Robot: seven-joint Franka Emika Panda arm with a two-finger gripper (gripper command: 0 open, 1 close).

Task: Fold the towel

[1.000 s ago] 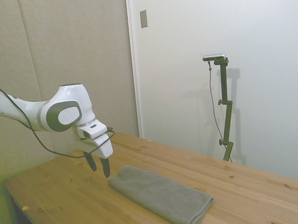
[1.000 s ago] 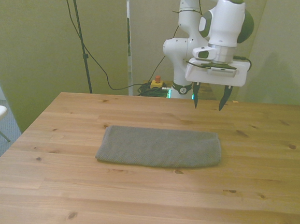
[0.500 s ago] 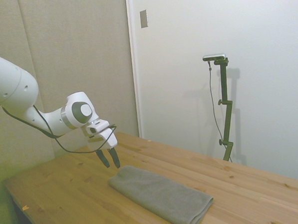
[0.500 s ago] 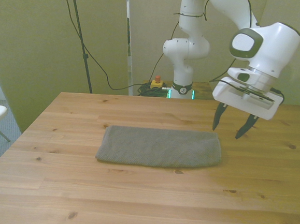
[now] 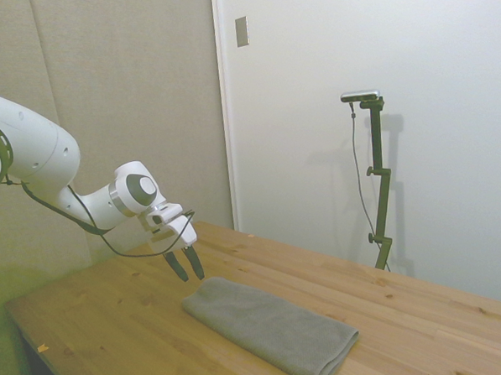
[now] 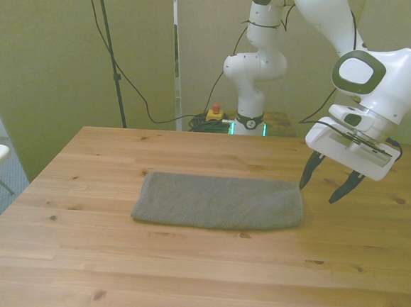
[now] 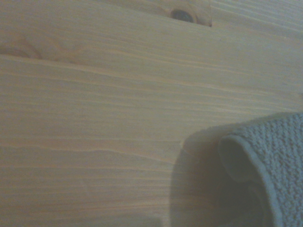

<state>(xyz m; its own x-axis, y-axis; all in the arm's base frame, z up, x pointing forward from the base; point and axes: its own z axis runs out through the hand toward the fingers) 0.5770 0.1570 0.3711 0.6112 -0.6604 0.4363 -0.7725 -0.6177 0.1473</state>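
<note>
My gripper takes hold of the towel by its raised end (image 6: 298, 205) next, where the layered edge curls up off the wood.
The grey-brown towel (image 6: 219, 202) lies flat on the wooden table (image 6: 182, 265) as a long folded rectangle, also seen in the side view (image 5: 268, 325). My gripper (image 6: 321, 192) hangs open just off the towel's end at the front view's right, tilted, with its fingertips a little above the wood and nothing between them. From the side, the gripper (image 5: 187, 271) stands just beyond the towel's far-left end. The wrist view shows a rounded towel corner (image 7: 270, 161) with layered edges on bare wood.
The table's right edge in the front view lies not far beyond the gripper. Cables and a yellow box with a red button (image 6: 214, 114) sit on a raised wooden surface behind the table. A stand's pole (image 6: 111, 46) rises at the back left.
The gripper has swung from behind the towel toward the front view's right and come down, now sitting just off the towel's end. The towel has not moved.
</note>
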